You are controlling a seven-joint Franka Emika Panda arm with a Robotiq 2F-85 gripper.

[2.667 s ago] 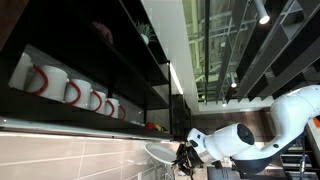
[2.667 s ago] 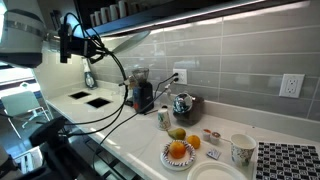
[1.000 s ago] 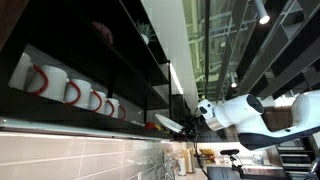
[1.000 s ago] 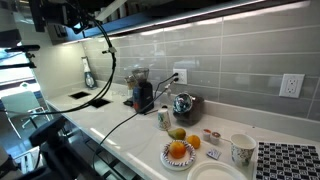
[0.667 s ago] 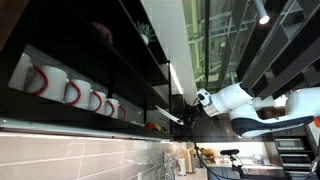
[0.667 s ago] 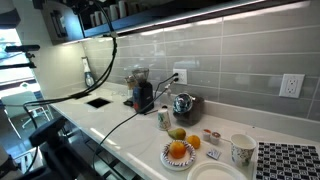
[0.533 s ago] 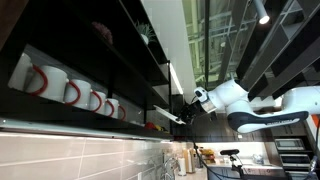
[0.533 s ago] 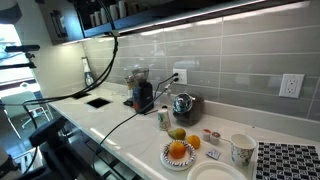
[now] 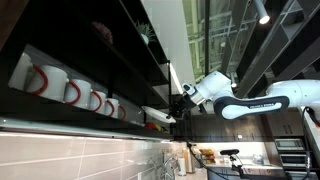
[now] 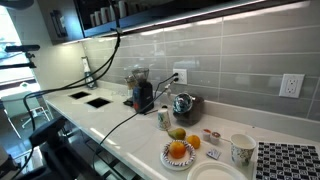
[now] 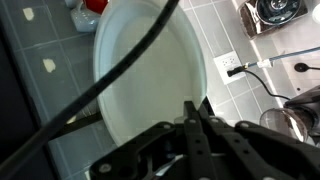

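I'll lower and level the white plate, slanted above the dark shelf [image 9: 138, 128] beside the mugs, before opening my gripper.
My gripper [image 11: 195, 108] is shut on the rim of a white plate [image 11: 140, 70], which fills the middle of the wrist view. A black cable [image 11: 110, 75] crosses in front of it. In an exterior view my gripper [image 9: 180, 104] holds the plate [image 9: 157, 114] high up, edge-on, at the front of the dark wall shelves [image 9: 110, 60]. A row of white mugs with red handles [image 9: 70, 92] stands on the lower shelf further in. In the exterior view over the counter the gripper is out of frame; only the arm's cable [image 10: 105, 75] and bits of the white arm show.
Below on the white counter [image 10: 120, 125] are two black squares [image 10: 90, 99], a coffee grinder [image 10: 142, 92], a jar of coffee beans [image 10: 184, 105], a plate of fruit [image 10: 178, 152], an empty white plate [image 10: 212, 173] and a paper cup [image 10: 241, 150]. A tiled wall stands behind them.
The arm has risen from well above the counter to shelf height with the plate. It has carried the plate almost straight up, and the gripper has left the counter view.
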